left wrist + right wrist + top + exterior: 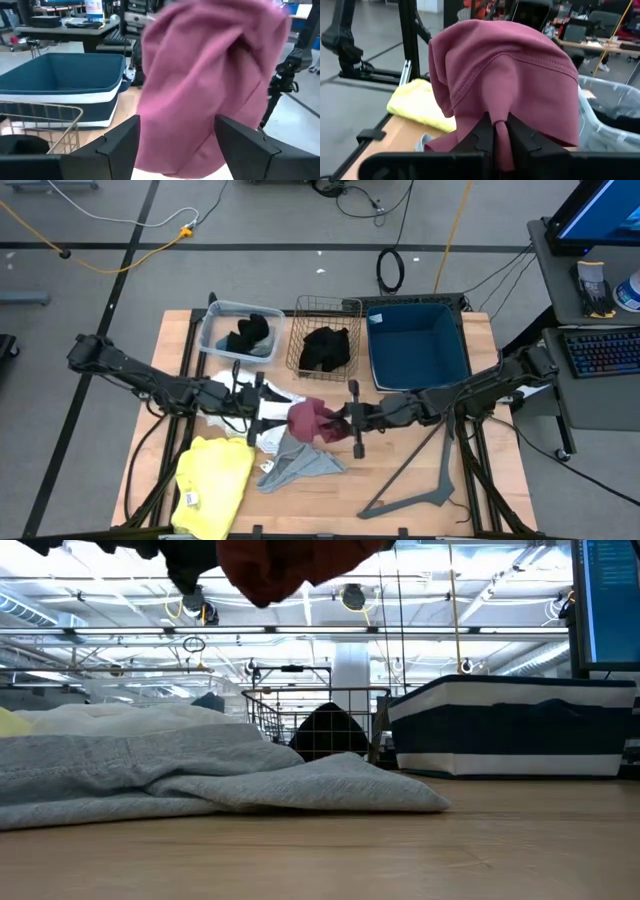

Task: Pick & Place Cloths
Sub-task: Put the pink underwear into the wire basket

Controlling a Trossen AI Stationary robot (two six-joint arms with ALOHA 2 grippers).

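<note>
The maroon cloth is to be sorted into a basket, so my left gripper will grab it by its bunched fold (308, 420) next.
A maroon cloth (308, 420) hangs bunched above the table's middle and shows at the top of the low view (290, 565). My right gripper (338, 420) comes from the right and is shut on it (500, 125). My left gripper (278, 406) comes from the left and is open. Its fingers stand on either side of the maroon cloth (200, 90). A grey cloth (300, 465), a yellow cloth (215, 475) and a white cloth (268, 436) lie flat on the table below. My right gripper pinches a gathered fold of the maroon cloth (501, 107) between its two fingers, coming level from the table's right side. The cloth drapes bunched over and around the fingertips, lifted clear of the table. My left gripper: I cannot tell whether its open fingers touch the cloth.
At the far edge stand a clear bin (215, 340) with a black cloth (250, 335), a wire basket (300, 315) with a black cloth (325, 350), and a blue bin (418, 345). A grey hanger (445, 488) lies at the near right.
</note>
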